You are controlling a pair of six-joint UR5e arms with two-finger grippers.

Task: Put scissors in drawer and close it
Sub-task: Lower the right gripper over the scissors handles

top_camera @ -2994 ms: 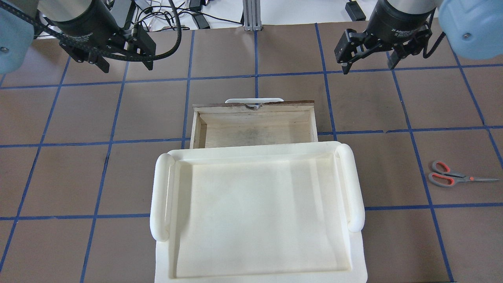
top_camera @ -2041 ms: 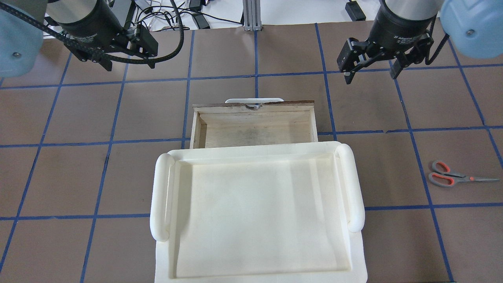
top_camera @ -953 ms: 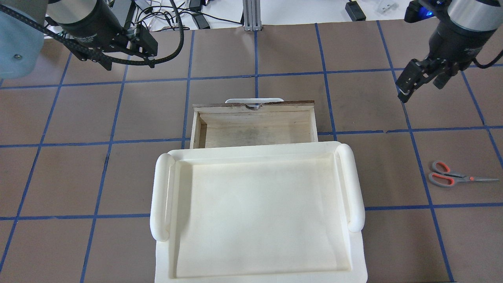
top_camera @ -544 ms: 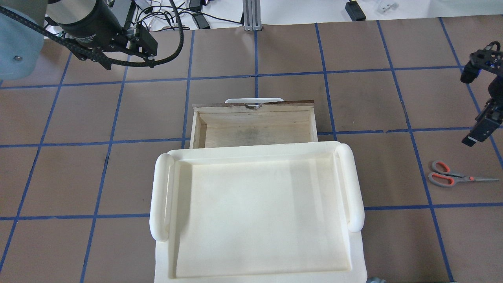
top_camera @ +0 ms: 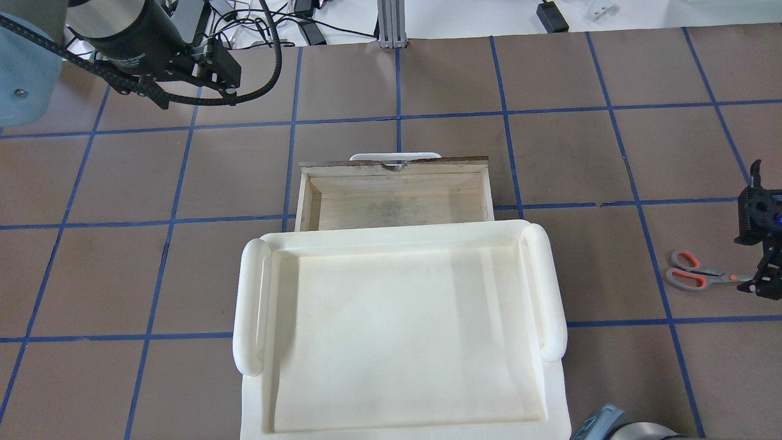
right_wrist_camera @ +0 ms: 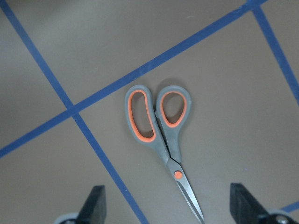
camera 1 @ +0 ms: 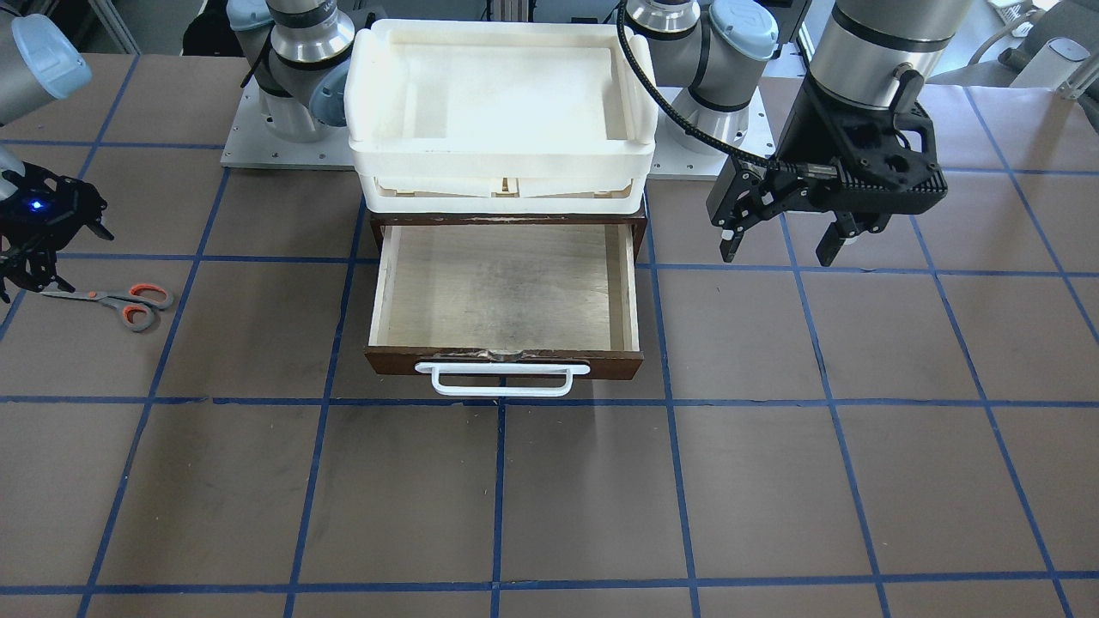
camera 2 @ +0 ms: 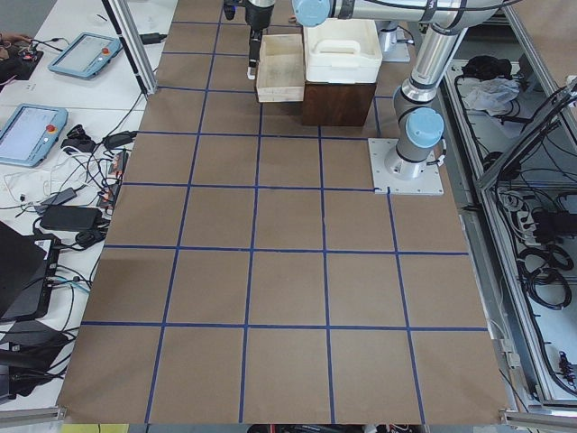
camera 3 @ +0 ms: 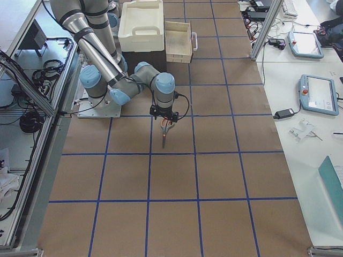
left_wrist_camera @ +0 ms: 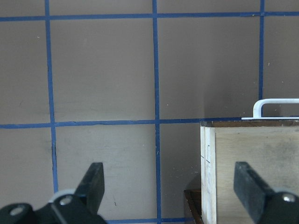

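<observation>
I need to grab the scissors next with my right gripper by the pivot that joins their handles and blades, to carry them into the drawer (camera 1: 502, 287).
The scissors (top_camera: 696, 272) lie flat on the table at the right, handles toward the drawer; they also show in the front view (camera 1: 120, 300) and the right wrist view (right_wrist_camera: 161, 133). My right gripper (top_camera: 762, 282) is open and empty. It points down above the blade end, and the blade tip lies between its fingers (right_wrist_camera: 96, 205). The drawer (top_camera: 397, 205) is pulled open and empty, with its white bar handle (camera 1: 502, 379) on the far front. My left gripper (top_camera: 195, 102) is open and empty, hovering beyond the drawer's left corner (left_wrist_camera: 208, 140).
White plastic trays (top_camera: 553, 287) are stacked on the dark brown cabinet (camera 3: 142, 58) above the drawer, and their front rim overhangs the drawer's rear part. Blue tape lines grid the brown table. Cables and tablets (camera 2: 32, 131) lie on the operators' side.
My right arm has swung from the far right of the table toward the near right edge and come down over the scissors' blade end. The left gripper has barely moved. The scissors and drawer are unmoved.
</observation>
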